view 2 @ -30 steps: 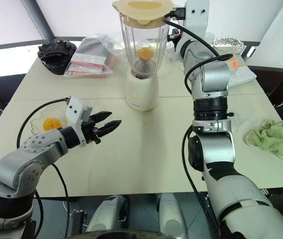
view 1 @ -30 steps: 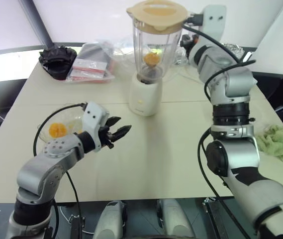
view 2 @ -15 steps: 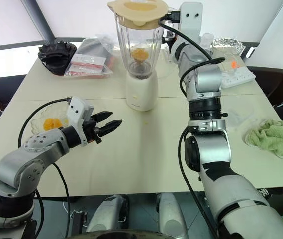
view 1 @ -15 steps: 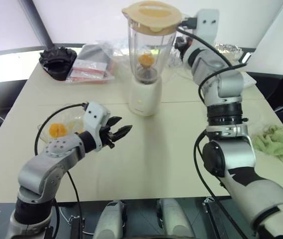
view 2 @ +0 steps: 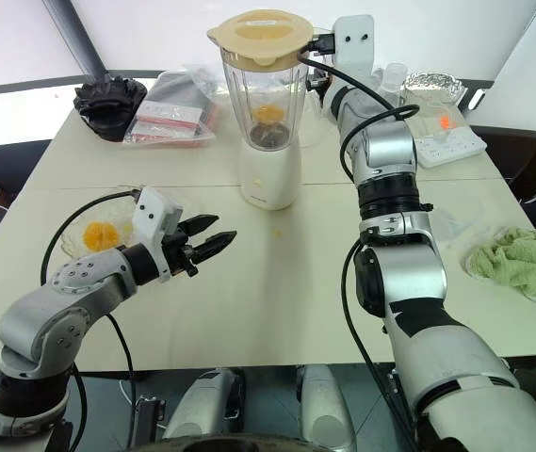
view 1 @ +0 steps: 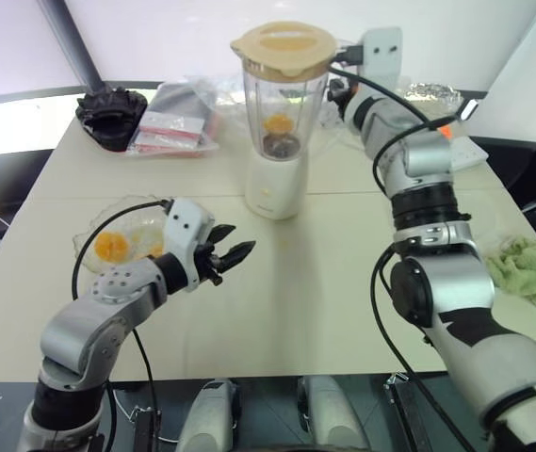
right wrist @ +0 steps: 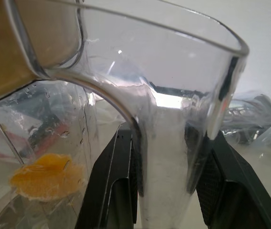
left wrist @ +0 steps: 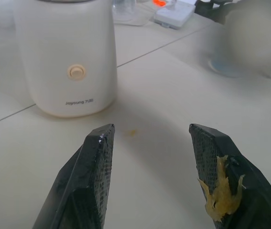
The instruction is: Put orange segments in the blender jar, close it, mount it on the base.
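My right gripper should open now, because the clear blender jar (view 1: pixel 282 94) is upright on the cream-white base. The jar's bottom is level in the base's rim, so the jar would stay mounted.
The clear blender jar (view 1: pixel 282 94), capped with a cream lid (view 1: pixel 284 47), stands upright on the cream-white base (view 1: pixel 272 184) at the back middle of the table. One orange segment (view 1: pixel 279 122) lies inside it above the dark blade. My right gripper (right wrist: pixel 166 191) is shut on the jar's clear handle (right wrist: pixel 166 143), one black finger on each side. More orange segments (view 1: pixel 112 247) lie in a shallow clear dish at the front left. Just right of that dish my left gripper (view 1: pixel 235 254) hovers open and holds nothing, with a smear of pulp on one finger (left wrist: pixel 221 195).
A black object (view 1: pixel 107 113) and plastic bags (view 1: pixel 178 122) lie at the back left. A white power strip (view 2: pixel 446 141) and a foil dish (view 2: pixel 432 85) sit at the back right. A green cloth (view 1: pixel 531 268) lies at the right edge. A speck of pulp (view 1: pixel 286 243) marks the table before the base.
The jar in my right gripper has swung from leaning right to upright and sunk slightly onto the base. The left arm has shifted slightly to the right.
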### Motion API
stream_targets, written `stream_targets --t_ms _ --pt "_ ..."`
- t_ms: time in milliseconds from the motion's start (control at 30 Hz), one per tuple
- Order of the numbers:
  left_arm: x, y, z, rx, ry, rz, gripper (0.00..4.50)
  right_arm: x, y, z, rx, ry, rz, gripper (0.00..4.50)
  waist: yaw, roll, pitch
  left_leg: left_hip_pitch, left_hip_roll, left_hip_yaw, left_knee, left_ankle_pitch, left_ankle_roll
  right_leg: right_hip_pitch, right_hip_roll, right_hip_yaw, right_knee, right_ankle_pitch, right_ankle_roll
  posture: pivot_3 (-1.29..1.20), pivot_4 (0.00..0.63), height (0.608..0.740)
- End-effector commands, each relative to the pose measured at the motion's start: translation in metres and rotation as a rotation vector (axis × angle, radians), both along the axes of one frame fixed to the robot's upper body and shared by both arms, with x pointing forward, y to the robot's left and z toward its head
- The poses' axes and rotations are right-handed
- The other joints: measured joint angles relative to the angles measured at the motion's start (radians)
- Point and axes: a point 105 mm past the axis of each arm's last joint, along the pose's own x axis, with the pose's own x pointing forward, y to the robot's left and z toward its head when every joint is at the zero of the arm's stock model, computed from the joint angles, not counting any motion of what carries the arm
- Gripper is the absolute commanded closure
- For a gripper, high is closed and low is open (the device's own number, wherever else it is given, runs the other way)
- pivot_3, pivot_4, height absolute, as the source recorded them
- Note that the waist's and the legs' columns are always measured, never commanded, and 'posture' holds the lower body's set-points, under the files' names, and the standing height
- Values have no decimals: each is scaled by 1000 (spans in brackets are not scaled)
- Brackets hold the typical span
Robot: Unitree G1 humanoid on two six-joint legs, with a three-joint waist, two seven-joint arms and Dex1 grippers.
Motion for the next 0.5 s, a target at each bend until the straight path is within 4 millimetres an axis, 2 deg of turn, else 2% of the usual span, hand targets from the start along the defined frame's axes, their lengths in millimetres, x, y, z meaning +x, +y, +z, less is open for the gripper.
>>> stream_targets --t_ms 33,133,333,367,500 --pt "-1 -2 10 -9 -50 -12 1929 -4 -5 12 -21 -38 -16 3519 0 0 0 0 0 0 0 0 0 0 0 0 0 0 0 0 150 740" --pt "-1 -2 10 -10 -48 -14 1929 -4 -6 8 -15 -20 -11 3519 1 0 0 0 0 0 0 0 0 0 0 0 0 0 0 0 150 740" --pt "0 0 11 -4 -60 -12 1865 -11 -8 2 -34 -21 -3 674 0 0 0 0 0 0 0 0 0 0 0 0 0 0 0 0 150 740" --pt "1 1 12 -6 -66 -10 1865 -12 -9 0 -42 -20 3 45 1 0 0 0 0 0 0 0 0 0 0 0 0 0 0 0 150 740" --pt "3 4 17 -14 -73 -17 1865 -24 -20 -17 -74 11 10 45 1 0 0 0 0 0 0 0 0 0 0 0 0 0 0 0 150 740"
